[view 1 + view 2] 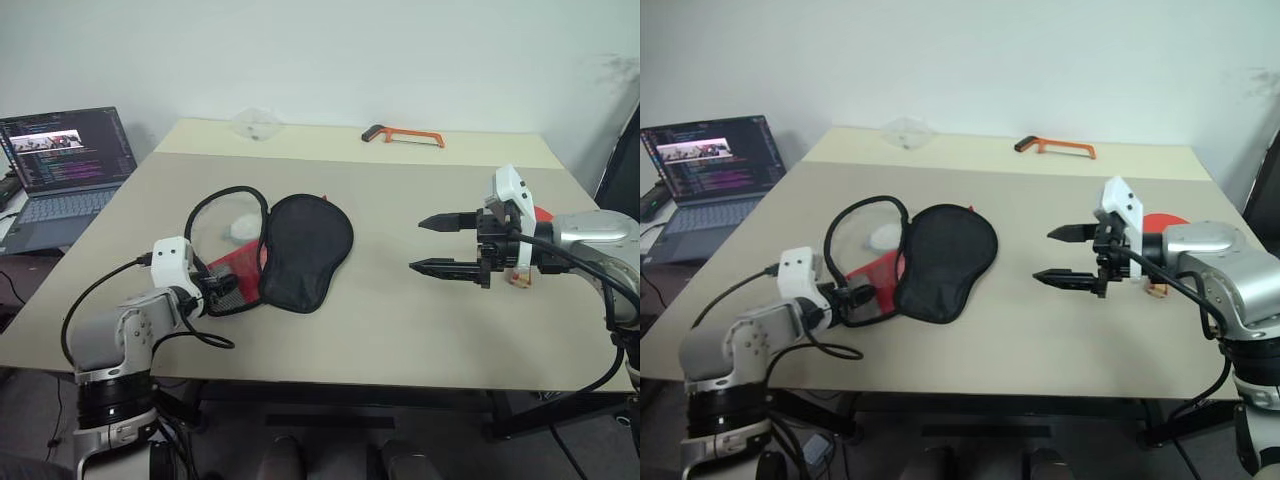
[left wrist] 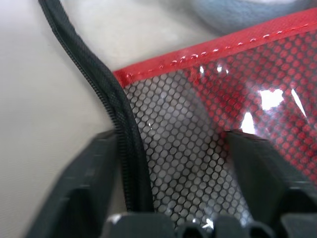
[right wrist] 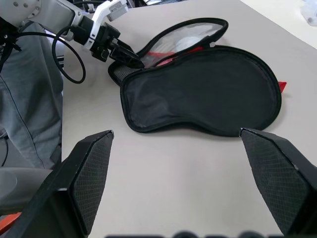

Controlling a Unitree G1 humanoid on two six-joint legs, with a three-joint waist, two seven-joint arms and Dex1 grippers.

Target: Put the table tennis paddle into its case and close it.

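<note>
My left gripper grabs the case by its raised black zip edge (image 2: pixel 130 144) next, since that edge is already between its open fingers.
The case lies unzipped and spread flat left of the table's middle. Its black fabric half (image 1: pixel 305 250) faces up, and the red-and-mesh half (image 1: pixel 228 240) lies beside it, ringed by a black zip edge (image 2: pixel 106 94). My left gripper (image 1: pixel 228 288) is at the narrow near end of the mesh half. Its fingers (image 2: pixel 94 168) stand apart, with the zip edge and mesh (image 2: pixel 198 163) between them. My right gripper (image 1: pixel 1060 255) hangs open above the table to the right, pointing at the case, with nothing in it. The table tennis paddle's red face (image 1: pixel 1165 222) shows behind that arm, mostly hidden.
A small white and grey-blue plush toy (image 1: pixel 240 228) lies under the case's clear window. An orange-framed saw (image 1: pixel 403 135) and a clear plastic piece (image 1: pixel 257 122) lie at the far edge. A laptop (image 1: pixel 65 160) stands open on a side table at the left.
</note>
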